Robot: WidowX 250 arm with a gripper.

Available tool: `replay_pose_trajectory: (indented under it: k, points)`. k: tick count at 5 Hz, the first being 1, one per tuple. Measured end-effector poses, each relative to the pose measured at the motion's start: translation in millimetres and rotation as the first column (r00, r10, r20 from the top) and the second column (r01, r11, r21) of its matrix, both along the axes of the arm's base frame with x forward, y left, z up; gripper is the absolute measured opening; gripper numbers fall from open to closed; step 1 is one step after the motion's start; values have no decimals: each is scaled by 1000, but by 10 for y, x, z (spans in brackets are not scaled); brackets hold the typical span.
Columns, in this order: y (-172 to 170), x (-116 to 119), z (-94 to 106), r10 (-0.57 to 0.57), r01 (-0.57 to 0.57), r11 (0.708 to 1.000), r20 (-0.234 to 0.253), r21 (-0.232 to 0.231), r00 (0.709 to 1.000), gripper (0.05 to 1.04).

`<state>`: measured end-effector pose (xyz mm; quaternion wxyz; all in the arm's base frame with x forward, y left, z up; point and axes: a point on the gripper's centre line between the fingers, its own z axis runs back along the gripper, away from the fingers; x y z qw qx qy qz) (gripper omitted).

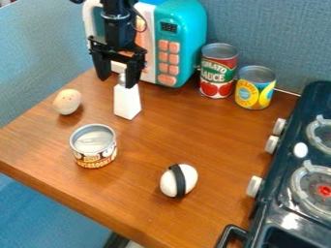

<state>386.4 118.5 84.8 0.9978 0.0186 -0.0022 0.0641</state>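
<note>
The gripper picks up the white block by its narrow top next, to shift the block across the wooden table.
The black gripper (pixel 117 81) hangs at the upper left, in front of the toy microwave, with its two fingers apart. Just below it a white block-shaped bottle (pixel 127 102) with a narrow grey top stands upright on the wooden table (pixel 207 138). The right fingertip is close to the bottle's top; whether they touch I cannot tell. A speckled tan toy potato (pixel 67 102) lies to the left. Nearer the front stands a tin can (pixel 95 156) with a mushroom label. A white egg with a black band (pixel 171 183) lies at the front centre.
The teal toy microwave (pixel 184 22) stands behind the gripper. Along the back wall are a red and green can (pixel 218 72) and a yellow and blue can (pixel 255 91). A dark toy stove (pixel 294 160) with white knobs borders the right side. The table's front edge runs diagonally at lower left.
</note>
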Motion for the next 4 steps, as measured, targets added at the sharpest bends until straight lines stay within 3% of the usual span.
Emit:
replay_pose_trajectory:
  k: [1, 2, 3, 4]
  points:
    - [-8, 16, -19, -1, 1, 1000, 6, -6, 1000, 653]
    - [-19, 35, -19, -3, 3, 1000, 18, -13, 1000, 513]
    - [-22, 26, -36, 10, -10, 1000, 27, -11, 1000, 513]
    - [-91, -79, 90, 10, -8, 1000, 76, -21, 997, 513]
